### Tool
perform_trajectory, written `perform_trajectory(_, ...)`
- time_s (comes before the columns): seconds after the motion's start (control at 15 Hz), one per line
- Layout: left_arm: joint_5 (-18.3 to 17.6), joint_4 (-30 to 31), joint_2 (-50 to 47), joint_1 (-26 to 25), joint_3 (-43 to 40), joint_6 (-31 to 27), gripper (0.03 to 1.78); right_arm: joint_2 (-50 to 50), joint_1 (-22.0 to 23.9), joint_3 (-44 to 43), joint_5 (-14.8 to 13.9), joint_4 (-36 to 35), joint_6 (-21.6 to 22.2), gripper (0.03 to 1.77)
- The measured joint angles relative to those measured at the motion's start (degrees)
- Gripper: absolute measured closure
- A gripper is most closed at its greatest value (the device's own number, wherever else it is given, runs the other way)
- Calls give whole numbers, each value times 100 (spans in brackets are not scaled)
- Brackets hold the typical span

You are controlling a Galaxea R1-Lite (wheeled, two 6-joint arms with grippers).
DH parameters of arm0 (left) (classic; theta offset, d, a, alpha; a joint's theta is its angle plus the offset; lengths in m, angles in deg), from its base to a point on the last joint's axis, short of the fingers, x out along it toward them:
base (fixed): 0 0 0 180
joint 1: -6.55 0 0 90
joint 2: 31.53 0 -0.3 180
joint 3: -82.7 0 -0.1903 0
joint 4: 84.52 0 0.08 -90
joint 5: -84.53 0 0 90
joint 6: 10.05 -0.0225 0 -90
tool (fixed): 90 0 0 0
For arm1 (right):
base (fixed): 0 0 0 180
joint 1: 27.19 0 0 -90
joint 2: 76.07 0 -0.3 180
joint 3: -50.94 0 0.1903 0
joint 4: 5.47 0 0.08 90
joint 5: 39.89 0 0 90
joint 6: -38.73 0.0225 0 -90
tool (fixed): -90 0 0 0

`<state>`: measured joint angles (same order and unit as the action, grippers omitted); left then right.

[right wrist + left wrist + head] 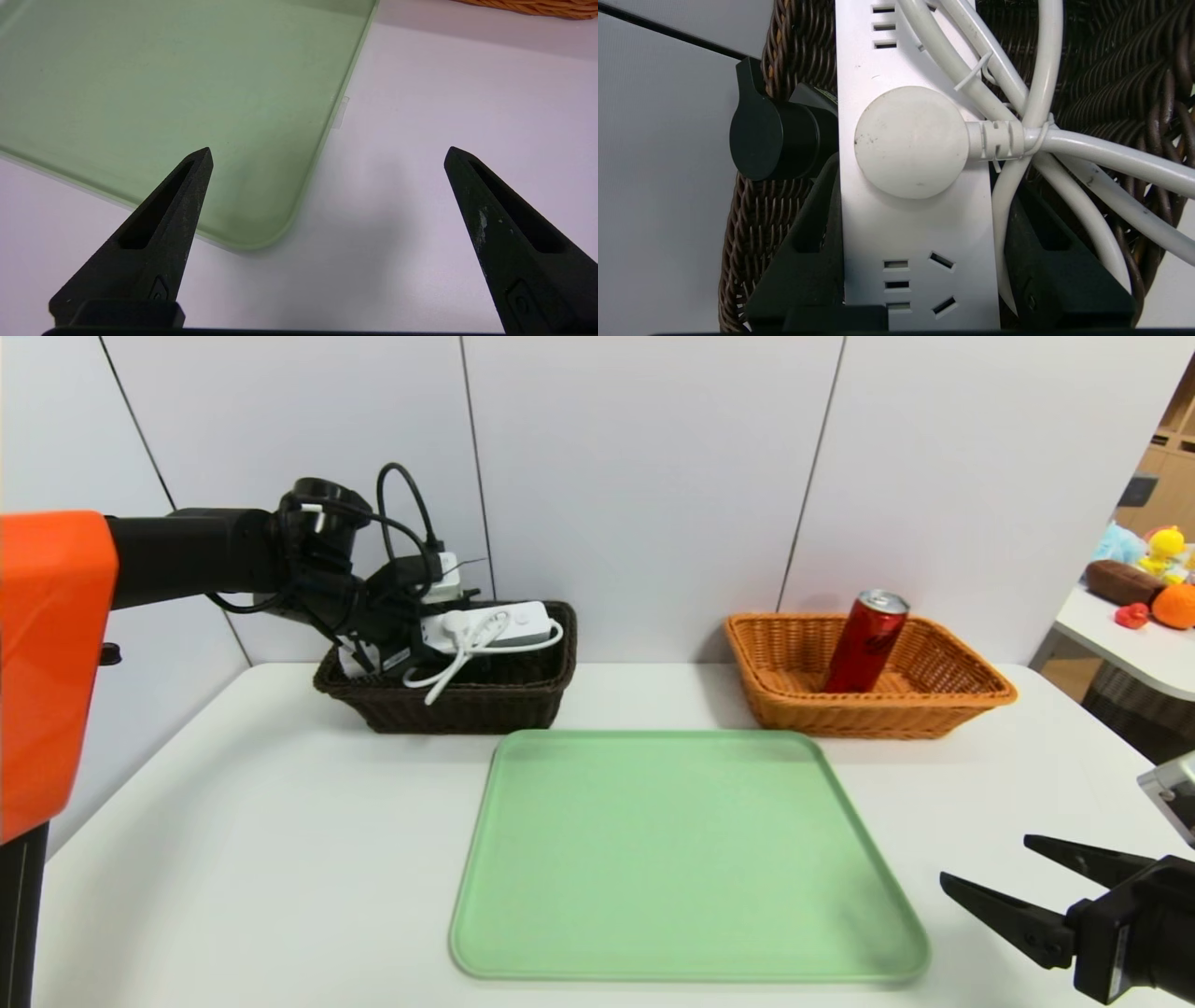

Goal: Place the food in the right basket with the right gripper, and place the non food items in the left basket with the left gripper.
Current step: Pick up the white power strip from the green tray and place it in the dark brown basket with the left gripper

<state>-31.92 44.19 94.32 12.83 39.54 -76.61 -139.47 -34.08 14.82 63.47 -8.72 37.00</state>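
Observation:
Both ends of the white power strip (495, 623) lie inside the dark brown basket's rim (510, 690), so it is time for my left gripper to release the power strip.
The white power strip (495, 623) with its coiled cord lies tilted across the dark brown left basket (467, 709). My left gripper (401, 635) reaches in from the left and is shut on it. In the left wrist view the strip (915, 233) fills the space between the black fingers (808, 242) of my left gripper (920, 172). The dark pump bottle (770, 135) rests against the basket wall (756, 219). The red can (864, 642) leans inside the orange-tan right basket (971, 681). My right gripper (985, 859) hangs open and empty at the front right.
A bare green tray (681, 859) lies mid-table between the baskets and me; its corner (261, 233) sits just ahead of my right gripper (329, 150). The wall stands close behind both baskets. A side table with plush toys (1148, 588) is at the far right.

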Motion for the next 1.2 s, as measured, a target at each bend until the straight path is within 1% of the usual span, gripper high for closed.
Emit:
perform_trajectory(0.2, 83, -35, 11, -2, -13, -168, 87, 0, -18, 9, 2, 11, -2, 9)
perform_trajectory(0.4, 188, -63, 17, 48, -16, -210, 87, 0, -27, 27, 6, -11, -9, 9)
perform_trajectory(1.2, 215, -72, -17, 102, -11, -130, 87, -6, -30, 24, 17, -20, 0, 9)
